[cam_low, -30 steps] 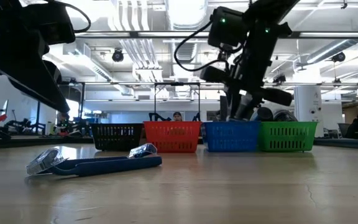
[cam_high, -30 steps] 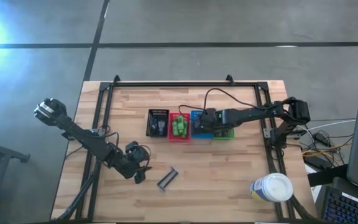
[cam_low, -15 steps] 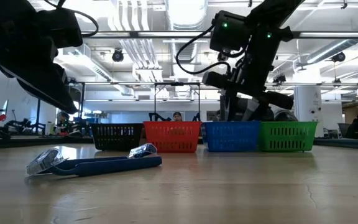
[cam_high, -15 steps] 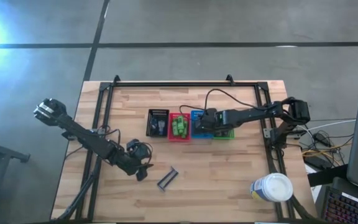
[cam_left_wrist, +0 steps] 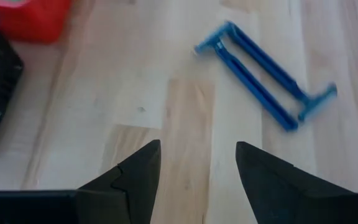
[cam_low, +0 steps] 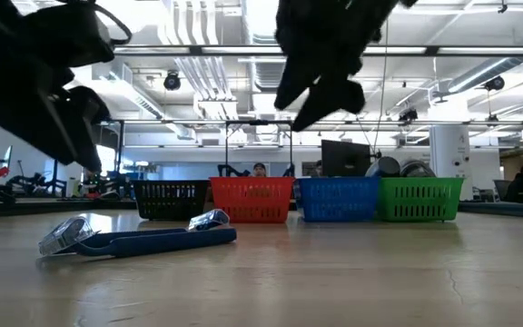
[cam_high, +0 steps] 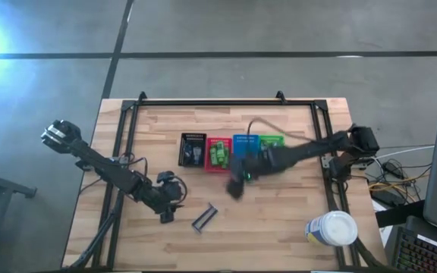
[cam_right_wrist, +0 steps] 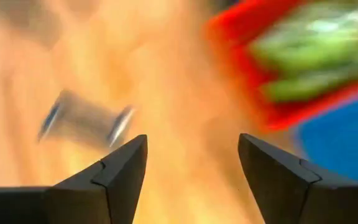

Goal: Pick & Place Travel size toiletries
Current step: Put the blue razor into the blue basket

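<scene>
My right gripper is going to grab a blue razor by its handle (cam_high: pixel 205 218) next. The razor will then be sorted into the blue basket (cam_high: pixel 246 142).
Two blue razors (cam_left_wrist: pixel 263 81) lie side by side flat on the wooden table (cam_high: pixel 279 220), near its front edge (cam_high: pixel 204 217). My left gripper (cam_high: pixel 169 203) hovers just left of them, open, with nothing between its fingers (cam_left_wrist: pixel 194 168). My right gripper (cam_high: pixel 237 186), blurred by motion, is in front of the baskets and also open (cam_right_wrist: pixel 191 168), with nothing in it. Green bottles (cam_high: pixel 218 155) fill the red basket (cam_high: pixel 219 142). Small dark pieces lie in the black basket (cam_high: pixel 192 150).
Four mesh baskets stand in a row mid-table: black, red, blue (cam_high: pixel 244 141) and green (cam_high: pixel 272 141). A big white tub (cam_high: pixel 333 228) stands at the near right corner. A black frame (cam_high: pixel 218 102) runs along the table's far and side edges.
My right gripper has left its place over the blue basket. It has swung quickly toward the table's near edge and to the left, toward the razors, and risen clear of the baskets. The razors have not moved.
</scene>
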